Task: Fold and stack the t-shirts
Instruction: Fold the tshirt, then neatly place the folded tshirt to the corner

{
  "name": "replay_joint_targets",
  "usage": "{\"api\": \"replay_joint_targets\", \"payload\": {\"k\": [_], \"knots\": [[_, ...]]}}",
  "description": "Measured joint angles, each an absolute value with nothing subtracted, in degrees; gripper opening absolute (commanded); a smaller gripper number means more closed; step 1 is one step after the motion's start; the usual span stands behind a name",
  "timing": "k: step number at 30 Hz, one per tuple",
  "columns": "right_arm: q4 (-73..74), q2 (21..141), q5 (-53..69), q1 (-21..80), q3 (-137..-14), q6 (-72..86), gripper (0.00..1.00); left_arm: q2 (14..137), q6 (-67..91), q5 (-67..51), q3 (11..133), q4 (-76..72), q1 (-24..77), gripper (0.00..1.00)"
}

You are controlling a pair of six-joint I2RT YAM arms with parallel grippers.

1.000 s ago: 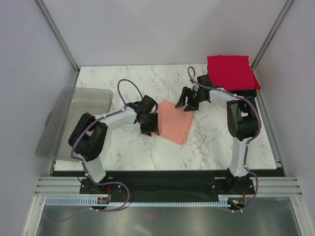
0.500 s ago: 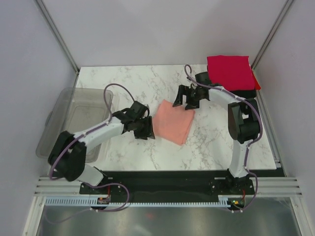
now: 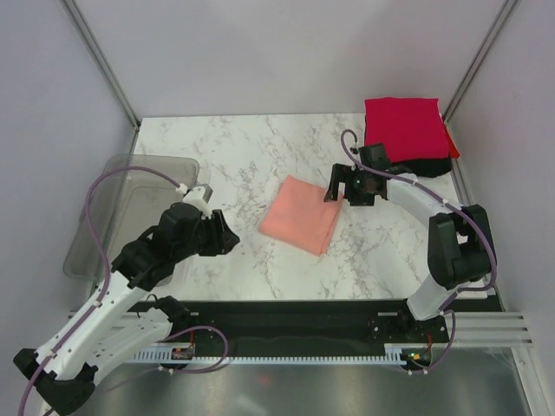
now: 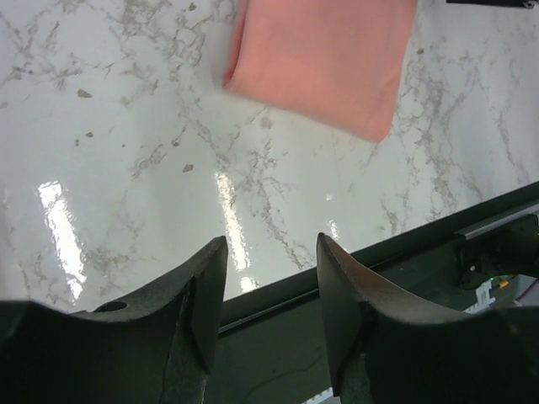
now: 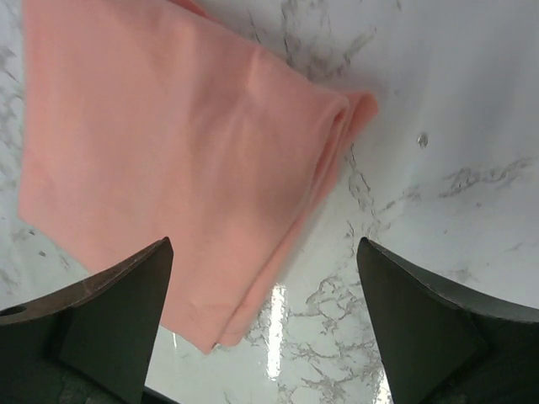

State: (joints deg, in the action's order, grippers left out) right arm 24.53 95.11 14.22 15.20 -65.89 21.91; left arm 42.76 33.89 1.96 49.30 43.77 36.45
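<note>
I should next pinch the folded pink t-shirt's layered edge (image 3: 336, 218) near the red t-shirt (image 3: 404, 126) with my right gripper, to keep the pink t-shirt folded for stacking.
The salmon-pink t-shirt (image 3: 302, 217) lies folded flat in the middle of the marble table (image 3: 243, 147). It also shows in the left wrist view (image 4: 320, 59) and in the right wrist view (image 5: 168, 143). A folded red t-shirt (image 3: 404, 126) rests on a black one (image 3: 434, 165) at the back right corner. My left gripper (image 3: 227, 236) (image 4: 271, 252) is open and empty, well left of the pink shirt, over the table's near edge. My right gripper (image 3: 340, 191) (image 5: 263, 252) hangs wide open just above the pink shirt's right edge, holding nothing.
A grey see-through plastic tub (image 3: 104, 178) overhangs the table's left edge, beside the left arm. The black rail (image 4: 404, 244) runs along the table's front. Frame posts stand at the back corners.
The left arm has let go of the pink shirt's left edge and drawn back to the left and toward the front. The right gripper opened wider and shifted toward the shirt's right edge.
</note>
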Motion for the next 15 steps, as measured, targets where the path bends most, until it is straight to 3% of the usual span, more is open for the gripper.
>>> {"api": "replay_joint_targets", "payload": {"k": [15], "knots": [[13.61, 103.22, 14.35, 13.41, -61.36, 23.18, 0.91, 36.40, 33.34, 8.99, 46.63, 45.34, 36.45, 0.52]]}}
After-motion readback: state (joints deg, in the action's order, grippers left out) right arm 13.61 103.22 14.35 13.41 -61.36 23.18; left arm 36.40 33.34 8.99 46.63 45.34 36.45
